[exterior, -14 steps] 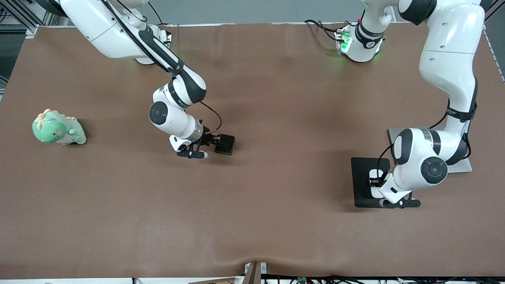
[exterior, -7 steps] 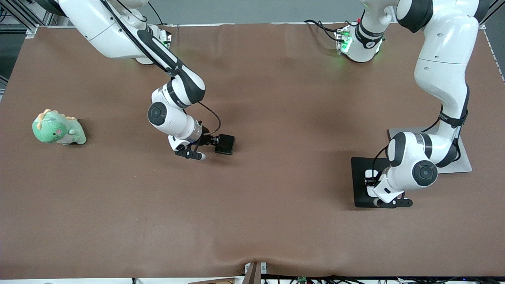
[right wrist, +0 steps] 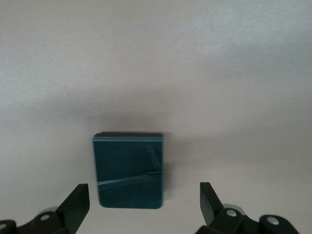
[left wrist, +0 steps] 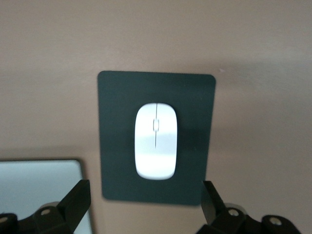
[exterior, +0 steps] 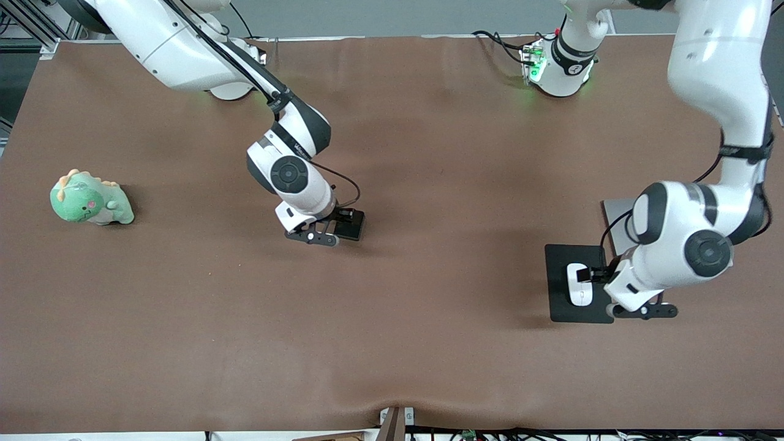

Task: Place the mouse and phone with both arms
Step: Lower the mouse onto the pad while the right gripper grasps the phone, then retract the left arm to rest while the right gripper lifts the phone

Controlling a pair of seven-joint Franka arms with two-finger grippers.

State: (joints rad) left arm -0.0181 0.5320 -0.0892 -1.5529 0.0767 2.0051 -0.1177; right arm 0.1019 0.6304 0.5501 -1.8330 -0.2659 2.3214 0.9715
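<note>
My right gripper should move down first and then close on the black phone, because its fingers are above the phone's side edges and the whole side of the phone is showing.
The white mouse [exterior: 579, 284] lies on a black mouse pad [exterior: 560, 306] toward the left arm's end of the table. My left gripper [exterior: 601, 277] hangs open just beside and above it, holding nothing. In the left wrist view the mouse [left wrist: 156, 141] sits mid-pad [left wrist: 112, 122], free of the left gripper [left wrist: 146, 184]. The black phone [exterior: 351, 225] lies flat on the brown cloth near the table's middle. My right gripper [exterior: 337, 222] hovers open at its edge. In the right wrist view the phone [right wrist: 129, 170] lies untouched by the right gripper [right wrist: 144, 186].
A green dinosaur plush [exterior: 92, 199] sits near the right arm's end of the table. A silver-grey flat slab [exterior: 617, 215] lies beside the mouse pad, farther from the front camera and partly hidden under the left arm; its corner [left wrist: 39, 187] shows in the left wrist view.
My left gripper opened, let go of the mouse on the pad and drew back and up. The right wrist turned and swung closer over the phone, still open.
</note>
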